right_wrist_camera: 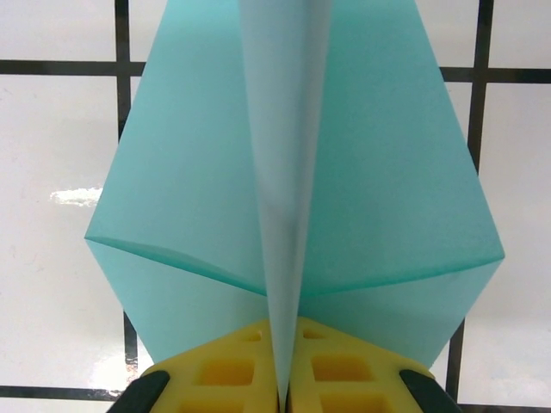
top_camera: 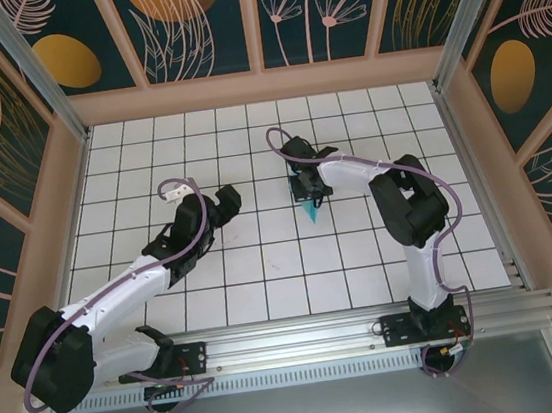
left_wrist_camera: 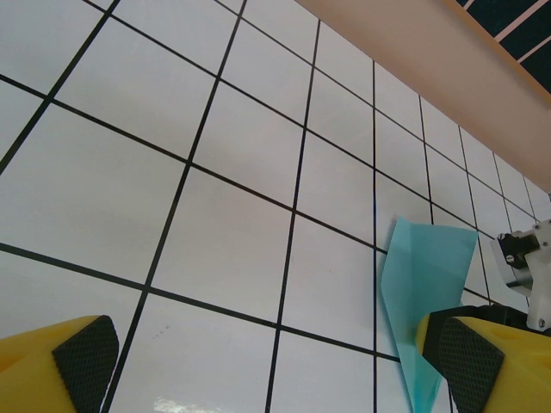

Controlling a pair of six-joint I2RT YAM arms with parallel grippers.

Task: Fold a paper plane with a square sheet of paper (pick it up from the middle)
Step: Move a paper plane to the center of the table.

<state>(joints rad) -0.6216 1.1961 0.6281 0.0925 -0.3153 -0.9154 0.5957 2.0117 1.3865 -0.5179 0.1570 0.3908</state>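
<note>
The paper plane comes free of my right gripper now: its wings lie spread over flat tiles beneath that gripper, so the plane would land.
The paper plane is a turquoise-blue folded dart near the middle of the white grid table. My right gripper is shut on it from above. In the right wrist view the yellow fingers pinch the upright centre fold, and the plane's wings spread flat to both sides over the tiles. My left gripper stands open about one and a half tiles to the left of the plane. Its two fingertips are wide apart with bare tiles between them. The plane shows beyond its right finger.
Wooden walls with dark panels close in the table at the back and sides. An aluminium rail runs along the near edge by the arm bases. Part of the right arm's white wrist shows in the left wrist view.
</note>
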